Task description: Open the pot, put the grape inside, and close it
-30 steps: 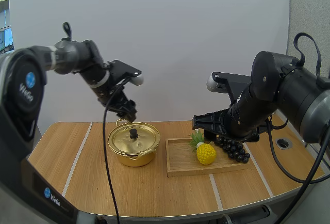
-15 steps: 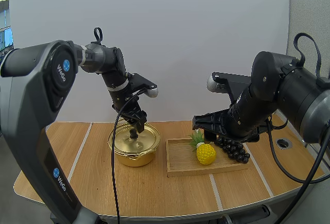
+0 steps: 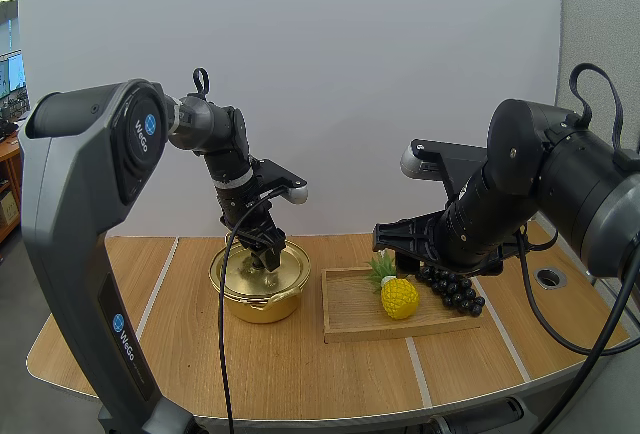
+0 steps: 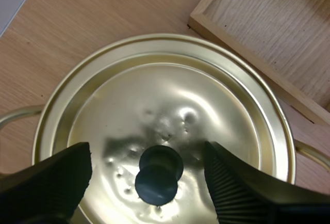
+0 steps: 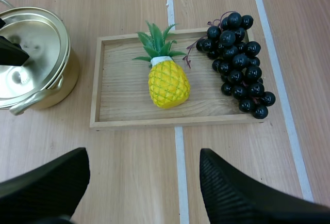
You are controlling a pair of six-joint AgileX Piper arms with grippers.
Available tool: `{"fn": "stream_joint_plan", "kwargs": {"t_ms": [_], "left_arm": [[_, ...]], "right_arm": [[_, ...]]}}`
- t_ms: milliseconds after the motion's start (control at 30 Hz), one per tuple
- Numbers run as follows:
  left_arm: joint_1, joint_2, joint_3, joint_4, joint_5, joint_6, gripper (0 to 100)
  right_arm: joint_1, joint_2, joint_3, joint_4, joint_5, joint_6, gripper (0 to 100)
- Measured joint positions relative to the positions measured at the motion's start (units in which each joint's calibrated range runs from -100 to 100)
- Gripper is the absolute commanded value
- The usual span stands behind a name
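Note:
The lid is wider than my open fingers, so my left gripper will next pick it up by its narrow black knob (image 4: 159,175) to open the pot.
A gold pot (image 3: 259,289) stands on the table with its lid (image 4: 170,126) on. The lid's black knob (image 4: 158,175) lies between the spread fingers of my left gripper (image 4: 147,182), which is open and hovers right at the lid (image 3: 262,260). A bunch of dark grapes (image 5: 238,64) rests across the right end of the wooden tray (image 5: 124,105), in the high view at the tray's right (image 3: 455,290). My right gripper (image 5: 142,193) is open, held well above the table in front of the tray, at mid-air in the high view (image 3: 385,238).
A yellow toy pineapple (image 5: 166,79) lies in the middle of the tray (image 3: 352,326), just left of the grapes. The pot (image 5: 32,59) stands close to the tray's left end. A round hole (image 3: 549,277) sits in the table at the far right.
My left arm has swung right and down from behind the pot, bringing its gripper onto the lid's knob. The right arm has not moved.

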Motion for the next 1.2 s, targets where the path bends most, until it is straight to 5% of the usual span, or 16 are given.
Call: {"fn": "stream_joint_plan", "kwargs": {"t_ms": [600, 633, 800, 833, 1200], "left_arm": [[0.00, 1.1, 0.0, 0.0, 1.9, 0.0, 100], [0.00, 1.1, 0.0, 0.0, 2.1, 0.0, 96], [0.00, 1.1, -0.3, -0.4, 4.4, -0.7, 7], [0.00, 0.9, -0.4, -0.4, 4.1, -0.6, 0], [0.00, -2.5, -0.4, 0.0, 4.5, -1.0, 0]], "right_arm": [[0.0, 0.0, 0.0, 0.0, 0.0, 0.0, 100], [0.0, 0.0, 0.0, 0.0, 0.0, 0.0, 100], [0.0, 0.0, 0.0, 0.0, 0.0, 0.0, 100], [0.0, 0.0, 0.0, 0.0, 0.0, 0.0, 100], [0.0, 0.0, 0.0, 0.0, 0.0, 0.0, 100]]}}
